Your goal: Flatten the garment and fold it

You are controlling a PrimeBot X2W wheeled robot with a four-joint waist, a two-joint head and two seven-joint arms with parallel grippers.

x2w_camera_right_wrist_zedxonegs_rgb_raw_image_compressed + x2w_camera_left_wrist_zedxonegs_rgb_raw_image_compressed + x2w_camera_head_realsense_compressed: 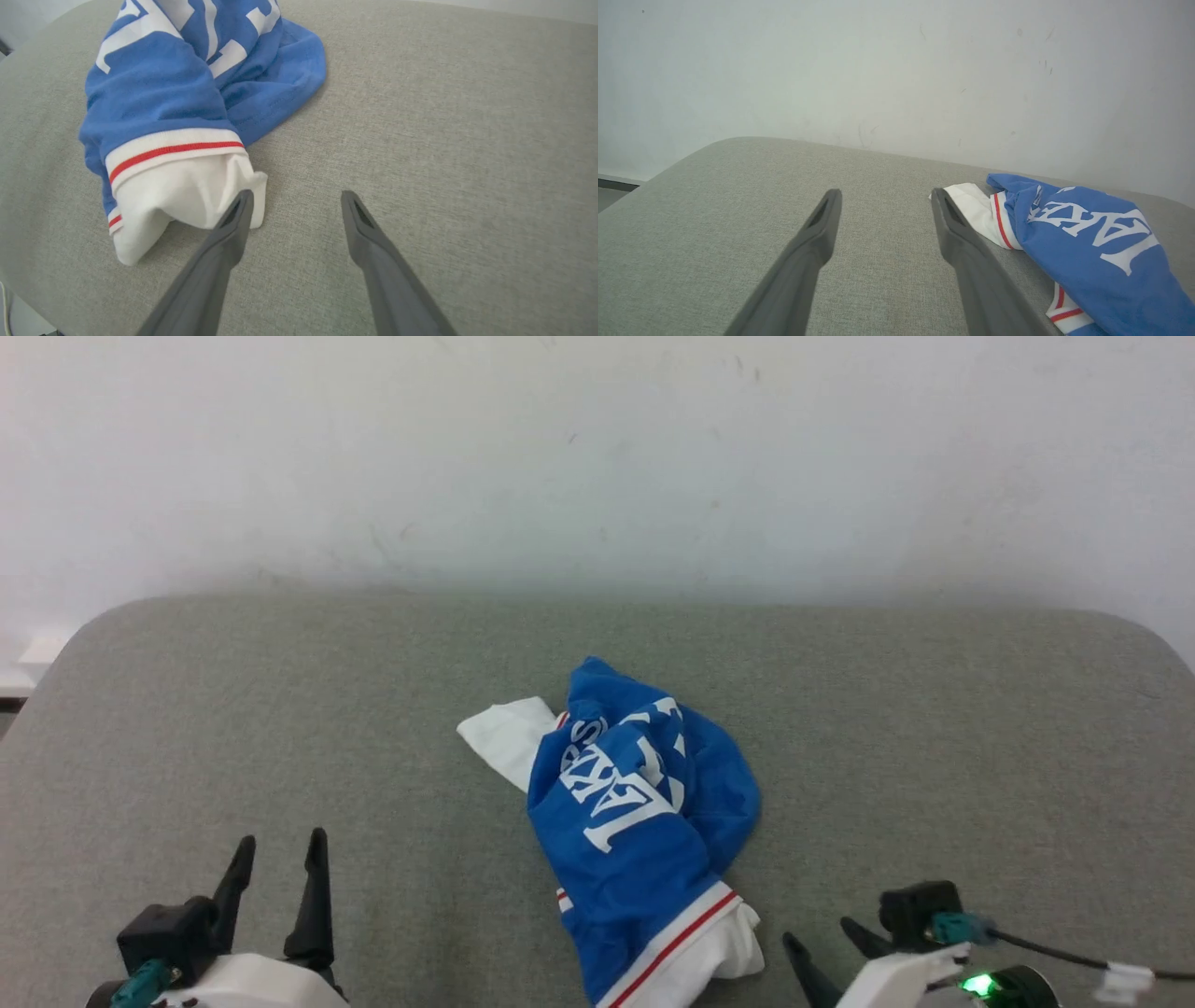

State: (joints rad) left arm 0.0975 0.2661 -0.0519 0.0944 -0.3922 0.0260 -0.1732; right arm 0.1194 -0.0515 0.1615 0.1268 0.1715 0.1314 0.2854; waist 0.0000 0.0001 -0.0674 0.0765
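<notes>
My left gripper grabs the garment by the white sleeve that pokes out next, since the blue body (639, 806) lies crumpled in a heap.
The garment (635, 821) lies crumpled in a heap at the middle of the grey table, blue with white lettering, one white sleeve poking out at its far left and another with red trim at the near edge. My left gripper (277, 854) stands open at the lower left, well clear of it. In the left wrist view the garment (1087, 242) lies to the right of the open left gripper (885, 198). My right gripper (820, 938) is open at the lower right. In the right wrist view the right gripper (295, 198) hovers beside the garment's white sleeve (187, 196), with nothing between its fingers.
The grey fabric-covered table (934, 728) has rounded far corners and backs onto a white wall (597, 457). Wide bare cloth lies left and right of the heap. A black cable (1055, 957) trails from the right wrist.
</notes>
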